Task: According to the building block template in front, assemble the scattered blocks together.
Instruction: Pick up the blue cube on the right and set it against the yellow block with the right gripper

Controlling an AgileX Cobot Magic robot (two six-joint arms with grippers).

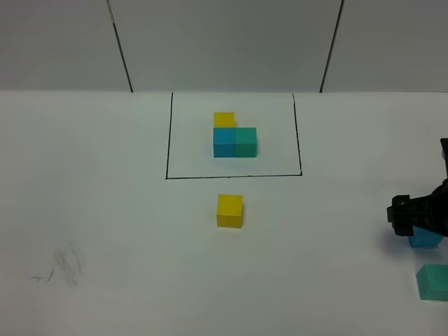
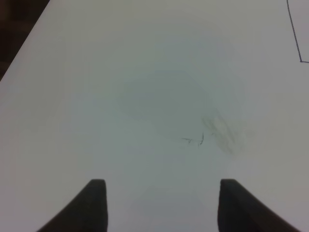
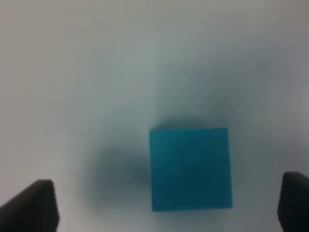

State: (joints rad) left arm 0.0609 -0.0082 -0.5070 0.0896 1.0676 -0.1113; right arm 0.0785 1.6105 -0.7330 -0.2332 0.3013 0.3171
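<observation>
My right gripper lowers to the sky-blue cube next, before it closes on the cube, since my right gripper's fingers still hang above the cube.
The template (image 1: 234,135) is an L of yellow, blue and teal cubes inside a black drawn rectangle at the back middle. A loose yellow cube (image 1: 229,211) sits in front of it. A loose sky-blue cube (image 1: 425,239) lies at the right edge, partly under my right gripper (image 1: 409,222); in the right wrist view the cube (image 3: 190,169) lies between the open fingers (image 3: 34,205), apart from both. A loose teal cube (image 1: 434,282) sits nearer the front right. My left gripper (image 2: 161,205) is open and empty over bare table.
The white table (image 1: 105,210) has grey pencil smudges (image 1: 63,269) at the front left, which also show in the left wrist view (image 2: 217,133). A corner of the black rectangle (image 2: 297,36) is visible there. Grey wall panels stand behind.
</observation>
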